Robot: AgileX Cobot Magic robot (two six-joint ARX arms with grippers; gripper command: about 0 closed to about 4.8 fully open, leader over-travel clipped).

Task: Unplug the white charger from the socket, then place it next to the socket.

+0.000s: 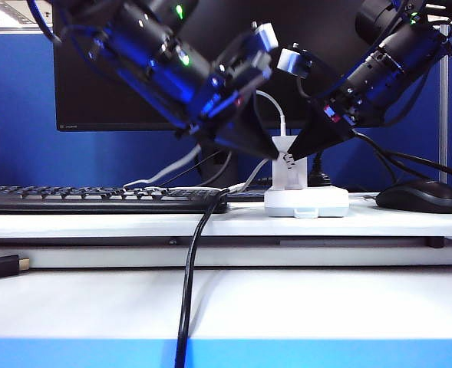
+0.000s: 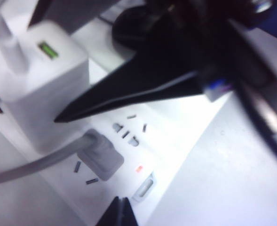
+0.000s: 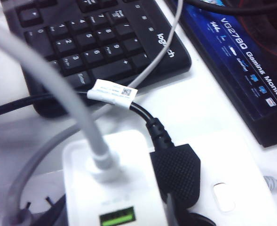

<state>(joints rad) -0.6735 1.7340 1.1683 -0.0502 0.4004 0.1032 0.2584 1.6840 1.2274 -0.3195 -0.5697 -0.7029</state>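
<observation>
The robot's right gripper should next take hold of the white charger by its upright body (image 1: 289,176), so that it can pull it out of the socket (image 1: 306,202).
The white charger (image 1: 288,170) stands upright, plugged into the socket (image 1: 306,202) on the raised shelf. A thin white cable rises from the top of the charger (image 3: 107,188). My right gripper (image 1: 293,156) comes down from the right and straddles the charger. It is open, with one dark finger on each side and a small gap at the finger (image 3: 172,207) beside the black plug. My left gripper (image 2: 121,213) is shut and empty. Its tip hovers over the socket's (image 2: 176,136) front edge, near the small tab (image 2: 145,187) and just left of the charger (image 2: 44,89).
A black plug (image 3: 176,172) sits in the socket behind the charger, and a grey plug (image 2: 100,157) beside it. A black keyboard (image 1: 95,198) lies left, a black mouse (image 1: 417,197) right, a monitor behind. A black cable (image 1: 189,276) hangs over the shelf's front.
</observation>
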